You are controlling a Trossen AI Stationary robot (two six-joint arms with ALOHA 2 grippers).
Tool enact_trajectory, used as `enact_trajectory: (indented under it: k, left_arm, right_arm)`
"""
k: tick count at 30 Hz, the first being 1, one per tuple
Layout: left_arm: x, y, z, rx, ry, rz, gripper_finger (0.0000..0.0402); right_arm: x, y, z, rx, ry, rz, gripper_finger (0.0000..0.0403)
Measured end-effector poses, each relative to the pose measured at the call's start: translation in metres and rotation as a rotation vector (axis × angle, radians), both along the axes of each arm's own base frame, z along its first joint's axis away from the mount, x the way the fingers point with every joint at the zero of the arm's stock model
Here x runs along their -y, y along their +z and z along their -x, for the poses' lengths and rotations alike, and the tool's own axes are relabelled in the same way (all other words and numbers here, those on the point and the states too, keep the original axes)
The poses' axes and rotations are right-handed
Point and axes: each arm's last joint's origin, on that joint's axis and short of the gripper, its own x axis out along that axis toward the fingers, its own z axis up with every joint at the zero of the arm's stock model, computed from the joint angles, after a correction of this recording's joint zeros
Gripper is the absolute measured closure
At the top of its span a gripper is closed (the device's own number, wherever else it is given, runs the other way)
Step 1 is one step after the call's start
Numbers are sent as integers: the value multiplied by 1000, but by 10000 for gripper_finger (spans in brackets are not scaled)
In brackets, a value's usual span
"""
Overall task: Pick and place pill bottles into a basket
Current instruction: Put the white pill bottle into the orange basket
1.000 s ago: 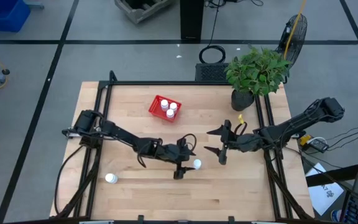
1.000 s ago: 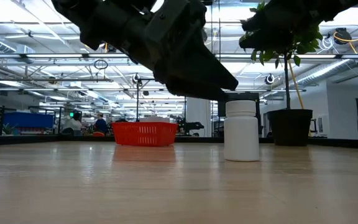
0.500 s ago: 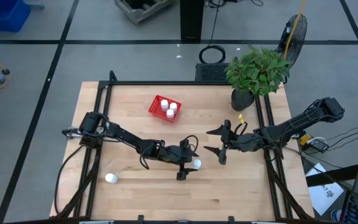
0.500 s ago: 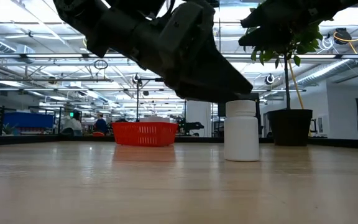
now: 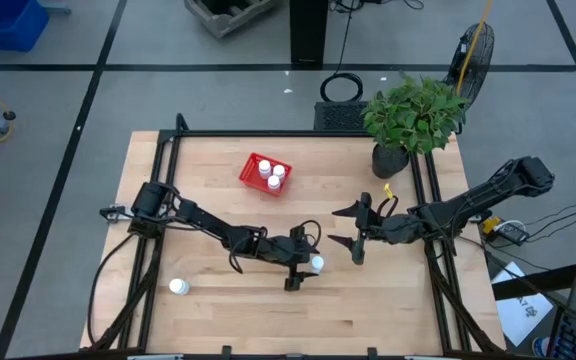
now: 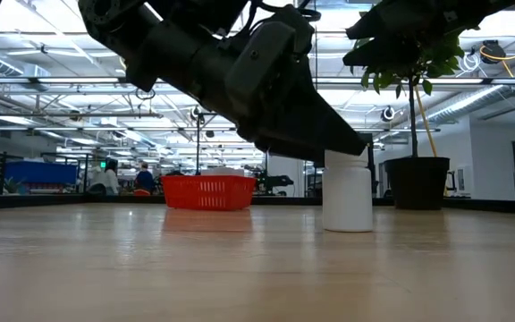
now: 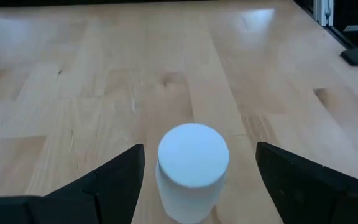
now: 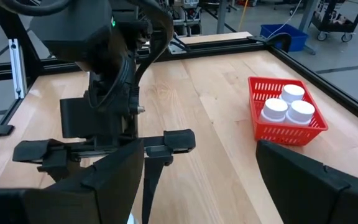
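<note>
The upright pill bottle needs to go in the red basket (image 5: 252, 172) next, so the robot's left gripper should grab it by its white cap (image 5: 317, 262).
One white pill bottle (image 7: 192, 163) stands upright on its base on the table, right of centre; it also shows in the high view (image 5: 316, 264) and the low view (image 6: 347, 192). My left gripper (image 5: 305, 262) is open, with one finger on either side of this bottle (image 7: 199, 153), apart from it. A second bottle (image 5: 178, 287) stands near the front left. The red basket (image 5: 252, 172) at the far middle holds three bottles (image 8: 288, 106). My right gripper (image 5: 353, 228) is open and empty, right of the first bottle.
A plant in a black pot (image 5: 392, 158) stands at the far right corner; it also shows in the low view (image 6: 416, 183). Black frame rails (image 5: 161, 200) run along the table's edges. Bare wood (image 5: 388, 300) lies toward the near edge.
My left gripper has gone toward the table's right edge and a little down, so that its open fingers now stand on either side of the bottle. The bottle has stayed in place.
</note>
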Motion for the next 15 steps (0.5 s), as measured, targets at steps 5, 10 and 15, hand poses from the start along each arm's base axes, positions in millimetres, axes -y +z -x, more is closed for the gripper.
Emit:
enact_trajectory:
  k: [5, 10, 15]
  left_arm:
    - [-1, 0, 0, -3, 2, -1, 132]
    - [-1, 0, 0, -3, 3, 0, 202]
    - [-3, 0, -1, -4, 14, 12, 241]
  right_arm:
    - [0, 0, 0, 0, 0, 0, 99]
    - [0, 0, 0, 0, -1, 0, 99]
    - [0, 0, 0, 0, -1, 0, 99]
